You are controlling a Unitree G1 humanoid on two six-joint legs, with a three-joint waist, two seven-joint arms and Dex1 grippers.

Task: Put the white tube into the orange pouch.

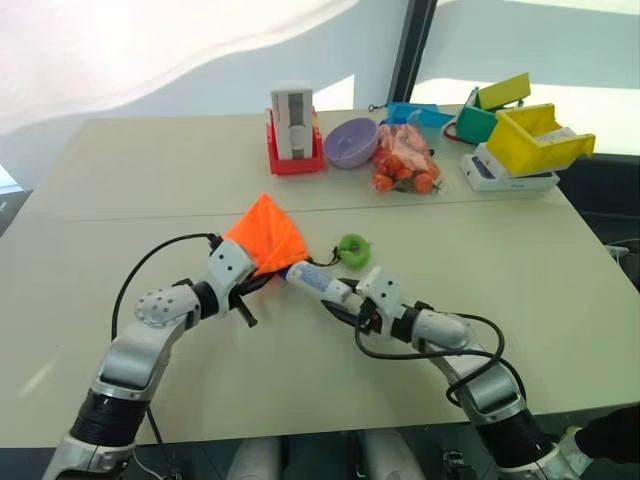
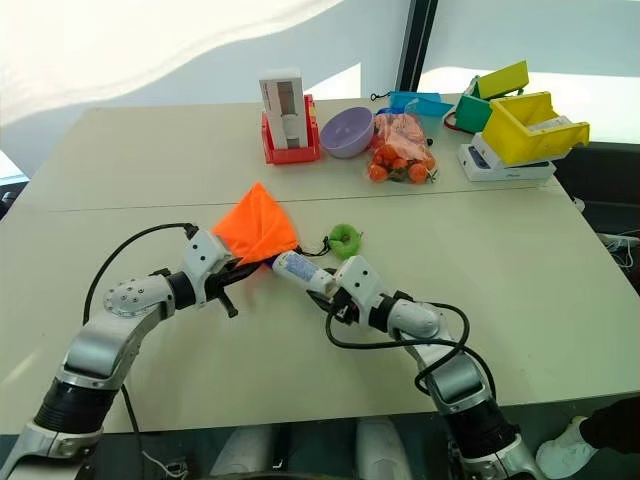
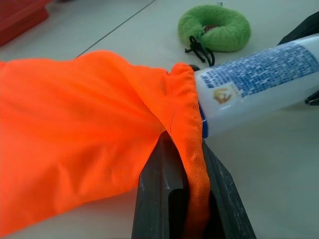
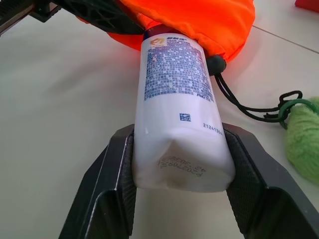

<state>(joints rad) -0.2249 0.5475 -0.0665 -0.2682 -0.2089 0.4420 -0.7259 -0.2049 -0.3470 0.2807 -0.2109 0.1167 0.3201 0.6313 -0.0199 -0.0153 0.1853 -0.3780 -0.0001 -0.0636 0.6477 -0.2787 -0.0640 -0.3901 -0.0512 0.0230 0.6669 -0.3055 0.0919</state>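
I need to keep holding the white tube with my right gripper, because most of the tube's body is still outside the pouch's opening in the right wrist view. I should move the tube about 8 cm across, into the pouch, before letting go.
The orange pouch point(image 1: 266, 234) lies mid-table, and my left gripper point(image 1: 262, 278) is shut on the hem of its mouth point(image 3: 192, 164). My right gripper point(image 1: 345, 293) is shut on the base of the white tube point(image 4: 175, 94). The tube's blue end sits just inside the pouch's mouth, while most of its body point(image 3: 259, 82) stays outside. A black cord point(image 4: 249, 107) runs from the pouch to a green ring point(image 1: 353, 249) lying on the table just behind the tube.
At the back of the table point(image 1: 140, 170) stand a white-grey box in a red base point(image 1: 294, 125), a purple bowl point(image 1: 351, 142), a clear bag of red-orange items point(image 1: 404, 160), and yellow, green and blue bins point(image 1: 535, 137) on the right.
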